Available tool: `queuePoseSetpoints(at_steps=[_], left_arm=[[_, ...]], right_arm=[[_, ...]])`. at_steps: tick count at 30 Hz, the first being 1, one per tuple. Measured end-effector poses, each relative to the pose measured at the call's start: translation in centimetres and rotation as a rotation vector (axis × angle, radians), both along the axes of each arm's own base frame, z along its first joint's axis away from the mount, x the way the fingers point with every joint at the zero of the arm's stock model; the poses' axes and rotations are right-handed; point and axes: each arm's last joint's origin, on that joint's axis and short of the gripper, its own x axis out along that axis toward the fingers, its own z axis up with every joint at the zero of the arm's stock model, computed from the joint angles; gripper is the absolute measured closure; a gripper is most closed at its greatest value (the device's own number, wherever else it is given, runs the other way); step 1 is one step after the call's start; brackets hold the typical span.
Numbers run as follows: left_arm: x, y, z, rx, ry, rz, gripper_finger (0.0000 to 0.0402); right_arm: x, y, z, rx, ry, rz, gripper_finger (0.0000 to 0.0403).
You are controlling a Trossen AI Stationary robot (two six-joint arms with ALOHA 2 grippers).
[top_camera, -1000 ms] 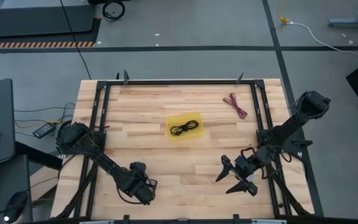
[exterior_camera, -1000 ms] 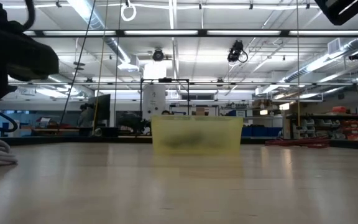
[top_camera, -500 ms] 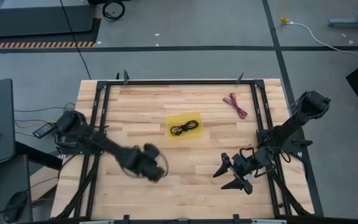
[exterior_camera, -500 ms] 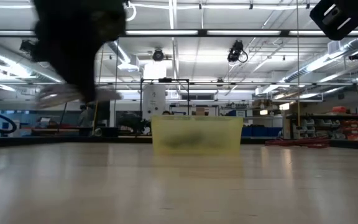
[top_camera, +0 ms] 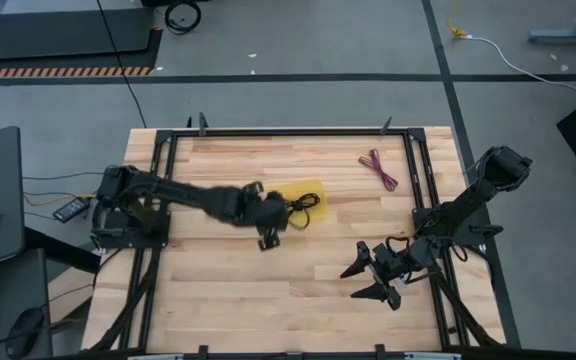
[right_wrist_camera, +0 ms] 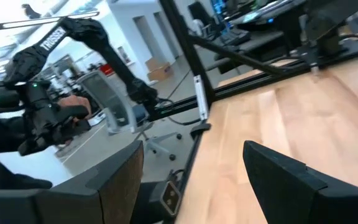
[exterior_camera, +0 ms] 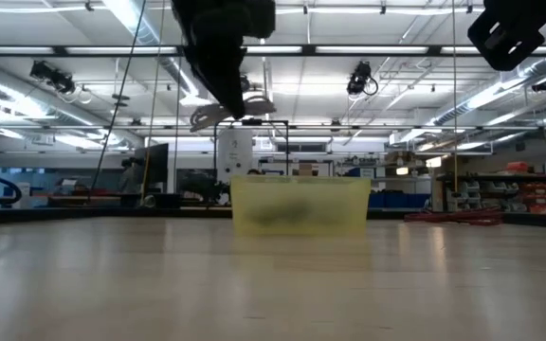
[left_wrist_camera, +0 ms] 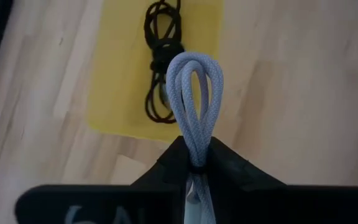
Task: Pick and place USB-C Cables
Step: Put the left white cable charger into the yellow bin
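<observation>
The grey-silver bundle is between my left gripper's fingers outside the yellow tray's edge (left_wrist_camera: 134,134), so it should move about 11 cm across, over the tray, and about 6 cm down next before my left gripper releases it.
My left gripper (top_camera: 270,232) hangs above the table at the near-left corner of the yellow tray (top_camera: 313,188), shut on the grey-silver cable bundle (left_wrist_camera: 194,93). The low view shows that gripper (exterior_camera: 224,80) high above the tray (exterior_camera: 299,204). The black cable bundle (top_camera: 298,206) lies inside the tray. The dark red bundle (top_camera: 378,168) rests flat on the table near its far right corner. No white bundle with a red band shows. My right gripper (top_camera: 368,276) is open, high over the table's near right part. My left gripper pinches the grey-silver bundle between its two fingers (left_wrist_camera: 166,174), gripping several strands together just behind one looped end (left_wrist_camera: 196,140). That loop sticks out past the fingertips. The fingers come from above, pointing down. The bundle (exterior_camera: 227,114) is lifted clear of the table.
A black frame rail (top_camera: 268,131) runs around the table. Bare wood (top_camera: 268,290) lies between both arms on the near side. Beyond the table, a long white cord with a yellow end (top_camera: 488,45) lies on the floor.
My left gripper has swung from the table's near left edge up and toward the far side and right, reaching the yellow tray. The grey-silver bundle, which lay on the table at the left, has come up with it and is lifted clear.
</observation>
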Motion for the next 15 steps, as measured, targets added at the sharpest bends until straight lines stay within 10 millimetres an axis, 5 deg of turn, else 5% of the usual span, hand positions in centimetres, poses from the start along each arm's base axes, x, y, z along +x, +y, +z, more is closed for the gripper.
queuePoseSetpoints(at_steps=[7, 15], left_arm=[[0.8, 6.6, 0.0, -0.031, -0.023, -0.052, 0.0351], [1.7, 11.3, -0.4, -0.085, -0.128, -0.117, 0.0357]], right_arm=[[0.2, -0.4, 0.0, -0.057, -0.016, -0.095, 0.0120], [0.9, -1.3, -0.1, -0.086, -0.019, -0.168, 0.0120]])
